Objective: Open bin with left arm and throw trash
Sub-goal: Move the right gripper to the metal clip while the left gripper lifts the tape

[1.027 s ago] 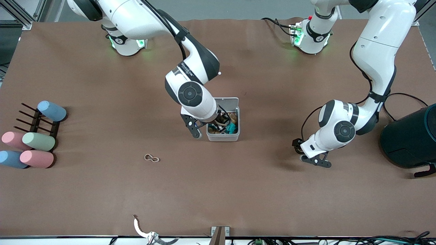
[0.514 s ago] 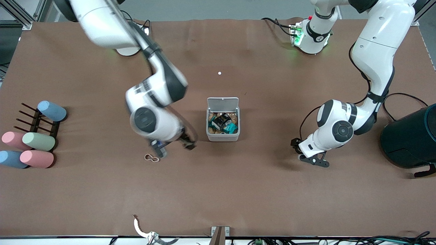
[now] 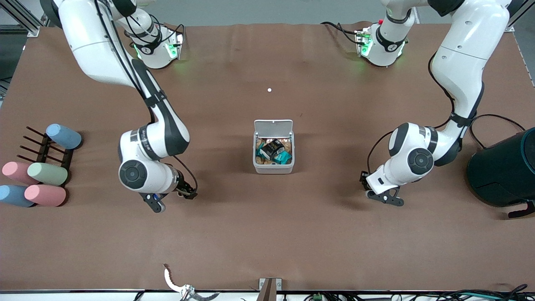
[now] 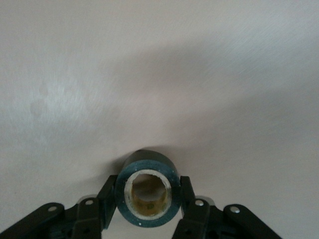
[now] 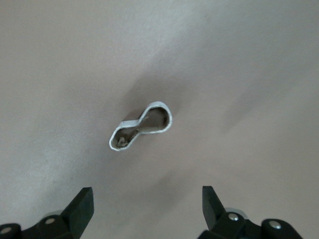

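Observation:
The table shows between the right gripper's fingers and the white band, so the right gripper would miss the band if it closed now. The robot should lower the right gripper about 5 cm toward the white band first.
The bin [image 3: 273, 169] stands mid-table with its lid [image 3: 273, 125] tipped up, and a crumpled black wrapper [image 3: 272, 148] lies inside among other scraps. My left gripper [image 3: 383, 198] is down at the table toward the left arm's end. In the left wrist view the left gripper [image 4: 147, 186] is shut on the black tape roll [image 4: 147, 159], one finger pressed against each side. My right gripper [image 3: 173, 201] hangs open low over the table toward the right arm's end. The white band [image 5: 142, 125] lies just ahead of the right gripper [image 5: 147, 196], untouched.
A large dark drum [image 3: 505, 171] stands at the left arm's end. A rack with pastel cylinders [image 3: 46, 173] sits at the right arm's end. A tiny white dot [image 3: 269, 90] lies farther from the front camera than the bin. A metal tool [image 3: 175, 284] rests at the near edge.
The right arm swung away from the bin to over the white band, leaving the black wrapper in the bin. The left gripper's fingers closed in on the tape roll.

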You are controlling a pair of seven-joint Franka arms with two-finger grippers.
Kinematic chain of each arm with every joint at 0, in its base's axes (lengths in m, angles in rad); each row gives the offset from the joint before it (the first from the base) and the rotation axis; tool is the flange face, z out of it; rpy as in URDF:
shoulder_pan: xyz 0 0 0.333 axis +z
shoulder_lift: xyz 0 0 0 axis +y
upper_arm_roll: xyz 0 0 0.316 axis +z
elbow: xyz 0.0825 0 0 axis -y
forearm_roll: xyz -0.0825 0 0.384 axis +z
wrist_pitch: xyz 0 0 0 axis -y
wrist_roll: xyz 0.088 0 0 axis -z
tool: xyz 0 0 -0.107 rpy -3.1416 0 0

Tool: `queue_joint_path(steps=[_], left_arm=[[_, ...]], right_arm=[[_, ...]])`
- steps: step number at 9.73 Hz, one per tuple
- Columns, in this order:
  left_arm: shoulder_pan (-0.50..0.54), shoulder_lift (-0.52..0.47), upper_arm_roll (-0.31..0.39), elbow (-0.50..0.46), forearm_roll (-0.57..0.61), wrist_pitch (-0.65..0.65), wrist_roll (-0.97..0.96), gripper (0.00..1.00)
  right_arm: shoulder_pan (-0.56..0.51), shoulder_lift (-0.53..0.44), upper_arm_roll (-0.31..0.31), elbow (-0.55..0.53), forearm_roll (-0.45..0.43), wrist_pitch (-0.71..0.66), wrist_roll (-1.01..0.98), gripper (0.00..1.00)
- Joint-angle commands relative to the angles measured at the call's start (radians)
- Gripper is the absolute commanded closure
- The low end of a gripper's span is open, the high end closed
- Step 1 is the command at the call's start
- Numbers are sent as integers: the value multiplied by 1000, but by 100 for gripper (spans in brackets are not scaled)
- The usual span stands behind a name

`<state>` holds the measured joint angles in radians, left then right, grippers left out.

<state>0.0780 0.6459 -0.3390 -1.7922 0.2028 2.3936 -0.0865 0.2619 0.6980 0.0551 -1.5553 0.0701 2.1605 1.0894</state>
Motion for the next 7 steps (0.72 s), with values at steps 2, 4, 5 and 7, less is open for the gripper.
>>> queue_joint_path(steps=[2, 4, 5, 7], left_arm=[[-17, -108, -209, 178, -16, -336, -342, 98], [-145, -74, -239, 212, -3, -340, -604, 98], [-224, -46, -236, 253, 19, -337, -680, 98], [-280, 6, -235, 283, 85, -317, -787, 98]], right_arm=[[-33, -20, 12, -66, -16, 120, 70, 1], [-39, 4, 9, -65, -21, 133, 70, 1], [-38, 17, 3, -65, -21, 150, 70, 1], [-32, 46, -9, -63, -24, 171, 72, 1]])
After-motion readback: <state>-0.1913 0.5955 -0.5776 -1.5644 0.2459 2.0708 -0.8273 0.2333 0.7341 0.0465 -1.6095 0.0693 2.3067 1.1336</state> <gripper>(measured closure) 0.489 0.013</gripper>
